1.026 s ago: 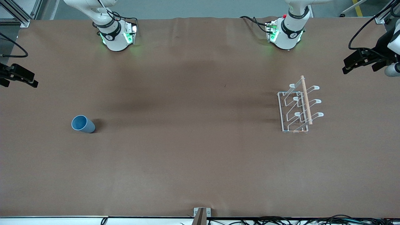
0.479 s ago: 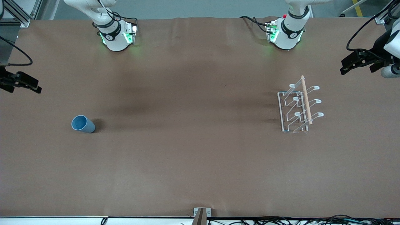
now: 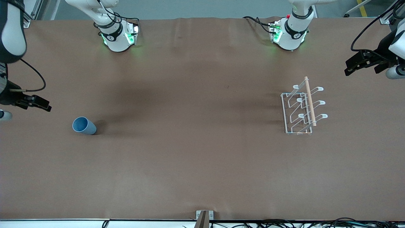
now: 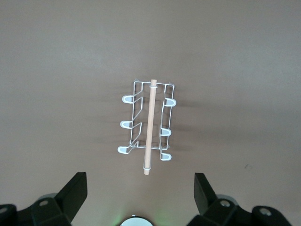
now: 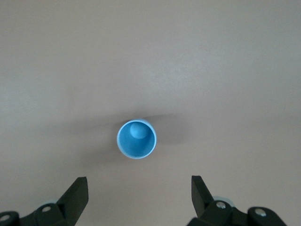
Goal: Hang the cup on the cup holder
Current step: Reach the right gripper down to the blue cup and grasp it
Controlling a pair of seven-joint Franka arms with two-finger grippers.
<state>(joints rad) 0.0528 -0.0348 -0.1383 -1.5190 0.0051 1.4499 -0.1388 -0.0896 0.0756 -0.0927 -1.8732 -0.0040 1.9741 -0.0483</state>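
My right gripper needs to grab the light-blue cup by the cup's rim next, to hang it on the cup holder [image 3: 302,109].
The light-blue cup [image 3: 84,125] stands mouth up on the brown table toward the right arm's end; the right wrist view looks down into the cup [image 5: 136,139]. The white wire cup holder [image 3: 302,109] with its wooden rod stands toward the left arm's end and fills the middle of the left wrist view [image 4: 148,125]. My right gripper [image 3: 39,104] hangs open and empty over the table's edge, apart from the cup; its open jaws frame the right wrist view [image 5: 139,188]. My left gripper [image 3: 356,63] hangs open and empty over the table's edge, apart from the cup holder [image 4: 141,186].
The brown table cover [image 3: 196,152] runs between the cup and the cup holder. The two arm bases [image 3: 118,36] [image 3: 289,34] stand along the table's edge farthest from the front camera. A small metal bracket [image 3: 204,217] sits at the nearest edge.
My right arm has swung in over the table's end and its gripper has come closer to the cup. My left gripper has shifted slightly. The cup and the cup holder have not moved.
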